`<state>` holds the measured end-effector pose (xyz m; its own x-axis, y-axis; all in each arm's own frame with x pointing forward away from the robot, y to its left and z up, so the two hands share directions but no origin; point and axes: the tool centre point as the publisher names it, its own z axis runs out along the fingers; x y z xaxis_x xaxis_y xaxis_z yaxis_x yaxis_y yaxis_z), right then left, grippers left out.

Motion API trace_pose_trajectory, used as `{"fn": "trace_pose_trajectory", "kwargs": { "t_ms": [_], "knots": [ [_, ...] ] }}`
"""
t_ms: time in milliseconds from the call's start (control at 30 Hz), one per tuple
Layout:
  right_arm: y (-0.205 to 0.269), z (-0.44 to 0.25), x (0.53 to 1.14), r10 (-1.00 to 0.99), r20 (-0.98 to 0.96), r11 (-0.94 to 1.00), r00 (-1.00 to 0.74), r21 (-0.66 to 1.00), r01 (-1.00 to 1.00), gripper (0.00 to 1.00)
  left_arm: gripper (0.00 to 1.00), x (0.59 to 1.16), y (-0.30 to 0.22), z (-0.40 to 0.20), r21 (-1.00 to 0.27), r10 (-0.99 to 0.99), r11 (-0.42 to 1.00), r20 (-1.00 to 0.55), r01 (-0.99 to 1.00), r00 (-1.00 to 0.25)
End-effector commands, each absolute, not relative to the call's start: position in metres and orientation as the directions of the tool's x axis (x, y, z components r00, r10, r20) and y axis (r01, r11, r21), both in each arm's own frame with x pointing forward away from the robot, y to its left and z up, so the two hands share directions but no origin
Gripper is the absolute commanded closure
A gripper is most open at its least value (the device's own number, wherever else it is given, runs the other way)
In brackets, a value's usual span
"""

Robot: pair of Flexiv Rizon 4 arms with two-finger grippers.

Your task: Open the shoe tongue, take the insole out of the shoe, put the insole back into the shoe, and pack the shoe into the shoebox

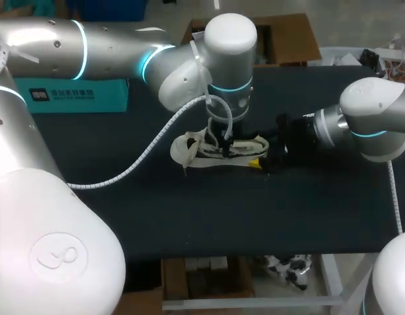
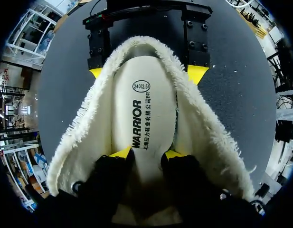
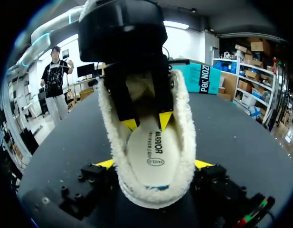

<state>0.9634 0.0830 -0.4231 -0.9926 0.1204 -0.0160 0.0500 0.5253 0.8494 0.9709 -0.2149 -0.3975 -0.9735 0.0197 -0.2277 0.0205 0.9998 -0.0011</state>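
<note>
Next, my left gripper grips the insole by its narrow middle (image 2: pixel 148 154) to take the insole out of the shoe (image 2: pixel 80 142).
A white fleece-lined shoe (image 1: pixel 209 152) lies on the dark table (image 1: pixel 189 216), heel toward the right. Its cream insole (image 2: pixel 144 118) lies flat inside, printed side up. My left gripper (image 2: pixel 147 154) points down into the shoe's opening, partly closed, its yellow fingertips (image 2: pixel 121 153) resting on the insole a little apart. My right gripper (image 3: pixel 154 164) comes in from the right and clasps the heel (image 3: pixel 151 197), one yellow tip on each side of the fleece collar (image 3: pixel 184 123). In the head view the left gripper (image 1: pixel 227 143) stands over the shoe's middle and the right gripper (image 1: pixel 264 159) at its heel.
A teal box (image 1: pixel 77 95) stands at the table's back left, also seen past the shoe as the teal box (image 3: pixel 203 78). A white flap of the shoe (image 1: pixel 184 149) sticks out at its toe end. A spiral cable (image 1: pixel 143 157) hangs from my left arm over the table.
</note>
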Motion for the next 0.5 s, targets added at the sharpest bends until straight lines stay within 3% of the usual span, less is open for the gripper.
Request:
{"fn": "trace_pose_trajectory", "kwargs": {
  "t_ms": [33,67,500],
  "knots": [
    [0.084,-0.425,0.962,0.116,-0.015,0.521,-0.993,0.852,0.048,1.00,0.91,1.011,-0.227,-0.490,0.036,0.000,0.999,-0.260,-0.010,-0.966],
    [0.084,-0.425,0.962,0.116,-0.015,0.521,-0.993,0.852,0.048,1.00,1.00,1.015,-0.227,-0.489,0.028,-0.009,0.999,-0.256,-0.017,-0.967],
    [0.084,-0.425,0.962,0.116,-0.015,0.521,-0.993,0.852,0.048,1.00,1.00,1.005,-0.217,-0.416,-0.098,-0.005,0.995,-0.233,0.018,-0.972]
  ]
}}
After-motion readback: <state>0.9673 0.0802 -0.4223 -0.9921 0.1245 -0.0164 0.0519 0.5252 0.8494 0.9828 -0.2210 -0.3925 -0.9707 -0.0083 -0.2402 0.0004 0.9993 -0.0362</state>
